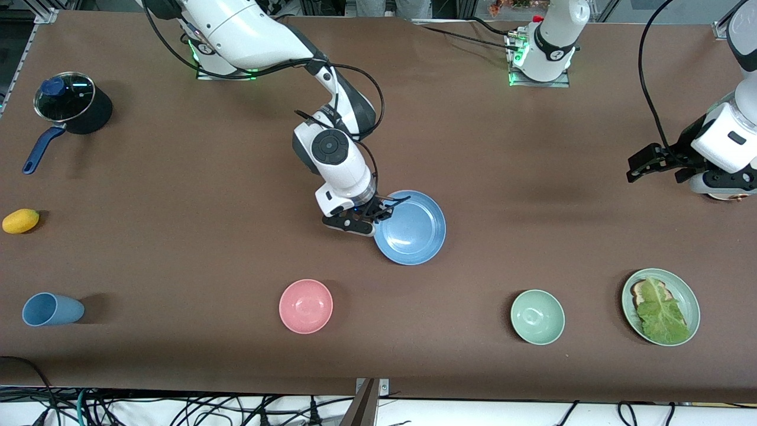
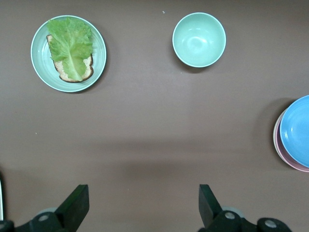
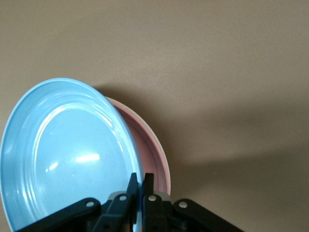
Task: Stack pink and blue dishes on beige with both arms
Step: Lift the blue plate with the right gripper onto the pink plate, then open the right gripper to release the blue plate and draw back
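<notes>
I should open my right gripper now, because the blue plate (image 3: pixel 72 145) is over the pink plate (image 3: pixel 148 150) and would settle in the stack.
My right gripper (image 1: pixel 378 213) (image 3: pixel 140 176) is shut on the rim of the sky blue plate (image 1: pixel 411 228) (image 3: pixel 67 154) at mid-table. The blue plate sits tilted over the pale pink plate (image 3: pixel 152 154) (image 2: pixel 289 162), whose rim peeks out beneath it in both wrist views. A thin cream edge (image 3: pixel 163 153) outside the pink rim is all that shows of the beige plate. In the front view the blue plate hides both. My left gripper (image 1: pixel 641 163) (image 2: pixel 140 208) hangs open and holds nothing, waiting over the left arm's end of the table.
A small pink bowl (image 1: pixel 306 306) and a green bowl (image 1: pixel 537 316) stand nearer the front camera. The green plate with lettuce and bread (image 1: pixel 660 306) lies toward the left arm's end. A blue cup (image 1: pixel 52 309), a yellow fruit (image 1: pixel 20 220) and a lidded pot (image 1: pixel 71 103) sit at the right arm's end.
</notes>
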Controlling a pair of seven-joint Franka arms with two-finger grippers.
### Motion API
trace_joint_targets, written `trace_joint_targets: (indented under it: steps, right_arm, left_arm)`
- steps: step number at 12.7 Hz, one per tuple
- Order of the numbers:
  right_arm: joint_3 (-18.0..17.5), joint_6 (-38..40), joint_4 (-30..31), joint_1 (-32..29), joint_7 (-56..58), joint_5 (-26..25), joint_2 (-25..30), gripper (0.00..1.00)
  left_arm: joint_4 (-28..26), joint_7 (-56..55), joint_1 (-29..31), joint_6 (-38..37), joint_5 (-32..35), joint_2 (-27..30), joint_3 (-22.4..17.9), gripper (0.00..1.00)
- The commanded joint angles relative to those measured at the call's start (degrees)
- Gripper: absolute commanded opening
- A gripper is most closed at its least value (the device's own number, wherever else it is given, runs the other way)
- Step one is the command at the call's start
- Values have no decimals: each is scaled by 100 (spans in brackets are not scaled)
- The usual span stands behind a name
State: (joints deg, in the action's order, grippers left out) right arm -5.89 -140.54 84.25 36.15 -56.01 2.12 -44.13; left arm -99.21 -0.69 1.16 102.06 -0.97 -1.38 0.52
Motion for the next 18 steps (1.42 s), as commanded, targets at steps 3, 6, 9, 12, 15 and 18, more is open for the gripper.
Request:
trace_joint_targets:
  steps: [3,6,9,12,15,18]
  right_arm:
    - [53,-17,-199,50,-217,-98,-140,0]
    - [53,-8,-155,50,-235,-89,-131,64]
    - [79,88,-146,58,-392,-98,-69,100]
    - [429,798,-172,32,-210,-194,289,100]
    - [1035,1712,-164,6,1105,-160,782,100]
    - [1861,2302,-146,-3,2065,-107,1151,100]
  left_arm:
    - [95,148,43,-99,-61,-12,-25,100]
    - [95,148,43,-107,-61,-12,-17,100]
    - [95,104,25,-107,-61,-20,-8,100]
    - [95,95,34,-107,-61,-29,-8,100]
    - [95,104,34,-107,-61,-20,-8,100]
    - [95,104,34,-107,-61,-20,-8,100]
